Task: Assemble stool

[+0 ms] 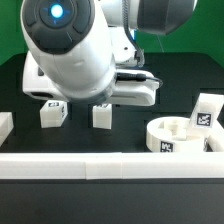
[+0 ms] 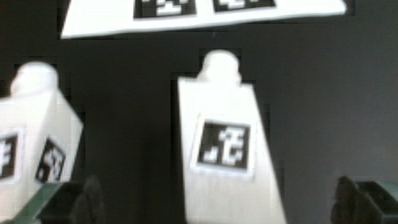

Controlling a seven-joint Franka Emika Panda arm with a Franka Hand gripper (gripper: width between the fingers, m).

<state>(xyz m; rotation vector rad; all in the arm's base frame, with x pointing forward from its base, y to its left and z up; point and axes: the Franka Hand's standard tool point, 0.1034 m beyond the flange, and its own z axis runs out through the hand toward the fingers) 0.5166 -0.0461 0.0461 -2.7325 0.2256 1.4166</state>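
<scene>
The stool leg gets narrower toward a round knob at its tip. I need to pick up the stool leg next by the flat sides of its wide end [image 1: 102,119].
In the wrist view a white stool leg [image 2: 222,140] with a black-and-white tag lies between my gripper's [image 2: 214,205] two dark fingers [image 2: 63,205], which stand wide apart on either side of it without touching it. The gripper is open. A second tagged leg [image 2: 36,130] lies beside it. In the exterior view two legs [image 1: 52,113] [image 1: 101,115] lie on the black table below the arm. The round seat [image 1: 180,135] with sockets sits at the exterior view's right, with a third leg [image 1: 207,112] standing in it. The arm's body hides the fingers in that view.
The marker board [image 2: 196,15] lies beyond the legs in the wrist view. A long white rail [image 1: 110,165] runs along the table's front edge. Another white block [image 1: 5,125] sits at the exterior view's left edge.
</scene>
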